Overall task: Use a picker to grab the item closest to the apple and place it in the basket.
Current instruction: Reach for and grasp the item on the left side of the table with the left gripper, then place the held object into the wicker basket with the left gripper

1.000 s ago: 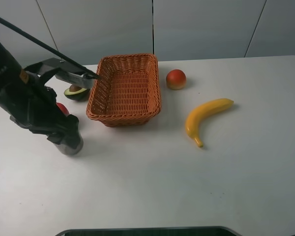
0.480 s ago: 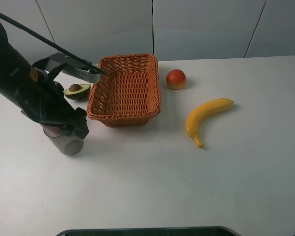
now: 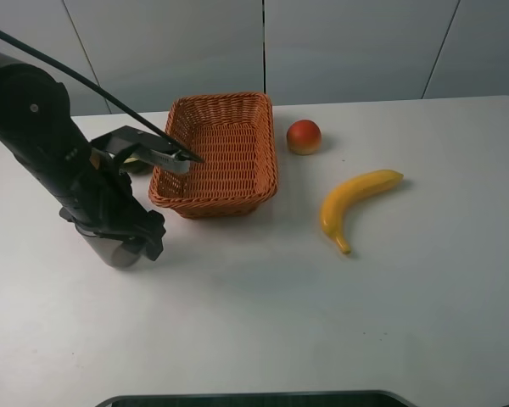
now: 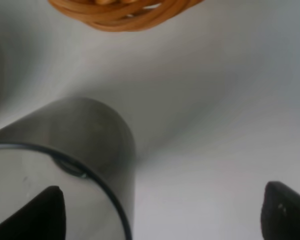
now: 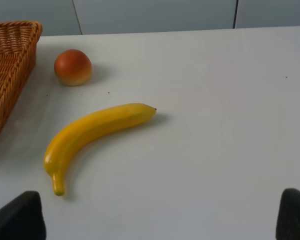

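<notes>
I should next use my left gripper to grab the grey cup by its rim, so that I can place the item closest to the apple in the basket.
The orange wicker basket stands at the table's back middle, holding nothing I can see. A red-orange round fruit lies just right of it. A yellow banana lies further right and nearer. The avocado shows only as a dark sliver behind my left arm. My left gripper is open, fingers wide apart, right over a grey cup. My right gripper is open above bare table, short of the banana, and is outside the high view.
A black cable runs from the top left to a silver-tipped bracket on my left arm, which overhangs the basket's left rim. A dark edge lies along the table's near side.
My left arm has swung right toward the basket's front-left corner, above the cup. It now covers most of the avocado and the red fruit that showed beside it.
</notes>
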